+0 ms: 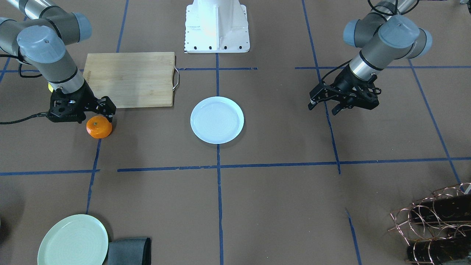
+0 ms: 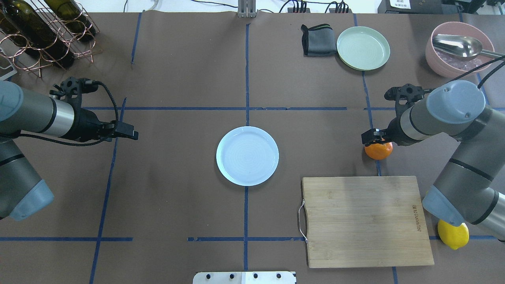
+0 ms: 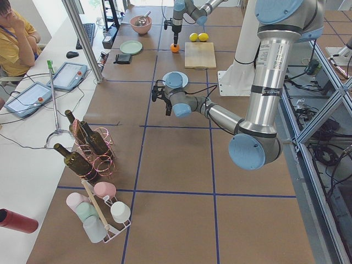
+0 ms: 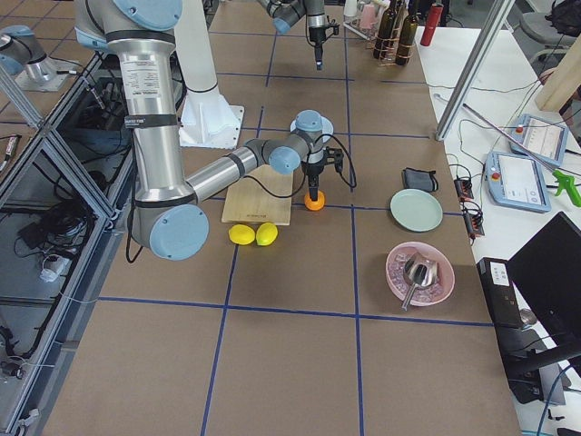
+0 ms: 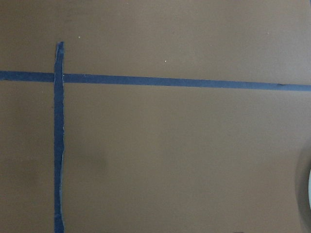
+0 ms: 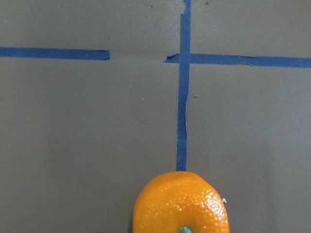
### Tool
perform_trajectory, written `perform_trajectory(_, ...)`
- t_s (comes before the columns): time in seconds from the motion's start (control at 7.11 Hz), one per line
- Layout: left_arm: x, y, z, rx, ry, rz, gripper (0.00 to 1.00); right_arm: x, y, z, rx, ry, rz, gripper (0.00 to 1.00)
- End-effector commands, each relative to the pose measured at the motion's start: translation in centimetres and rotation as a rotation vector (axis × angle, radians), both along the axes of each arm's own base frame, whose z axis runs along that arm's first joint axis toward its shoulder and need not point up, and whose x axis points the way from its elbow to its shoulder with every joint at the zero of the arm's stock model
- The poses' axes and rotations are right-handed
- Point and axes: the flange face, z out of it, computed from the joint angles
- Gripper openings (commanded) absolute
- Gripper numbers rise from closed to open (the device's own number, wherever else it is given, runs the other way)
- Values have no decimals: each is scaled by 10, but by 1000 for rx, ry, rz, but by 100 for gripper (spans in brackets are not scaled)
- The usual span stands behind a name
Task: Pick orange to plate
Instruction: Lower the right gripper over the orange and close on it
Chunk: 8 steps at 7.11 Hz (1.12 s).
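Note:
Next, my right gripper grabs the orange (image 1: 98, 127) around its round sides to put it on the pale bluish-white plate (image 1: 217, 119).
The orange (image 1: 98, 127) rests on the brown table beside the cutting board's far corner; it also fills the bottom centre of the right wrist view (image 6: 181, 204). My right gripper (image 1: 96, 117) hangs right over the orange, open, with one finger (image 1: 109, 112) down at the fruit's side and the other hidden behind the wrist. The pale bluish-white plate (image 1: 217, 119) lies bare at the table's centre (image 2: 247, 156), well apart from the orange (image 2: 378, 151). My left gripper (image 1: 323, 106) hovers open and holds nothing, on the plate's other side.
A bamboo cutting board (image 2: 365, 221) lies near the robot's right arm, with two lemons (image 2: 453, 234) beside it. A pale green plate (image 2: 363, 48), dark cloth (image 2: 317, 39) and pink bowl with a spoon (image 2: 457, 49) line the far right. A wine rack (image 2: 43, 35) stands far left.

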Motion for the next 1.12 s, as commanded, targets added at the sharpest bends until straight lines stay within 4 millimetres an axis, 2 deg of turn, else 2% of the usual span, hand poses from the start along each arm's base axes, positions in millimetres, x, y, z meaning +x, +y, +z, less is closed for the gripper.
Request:
perform_trajectory(0.0,-2,1,-1,2,1,-5,100,-4,-1,4,13,10,-25,100)
perform_trajectory(0.98,-2,1,-4,1,5,-11,100,-20,-2,22,-9,38,-49,100)
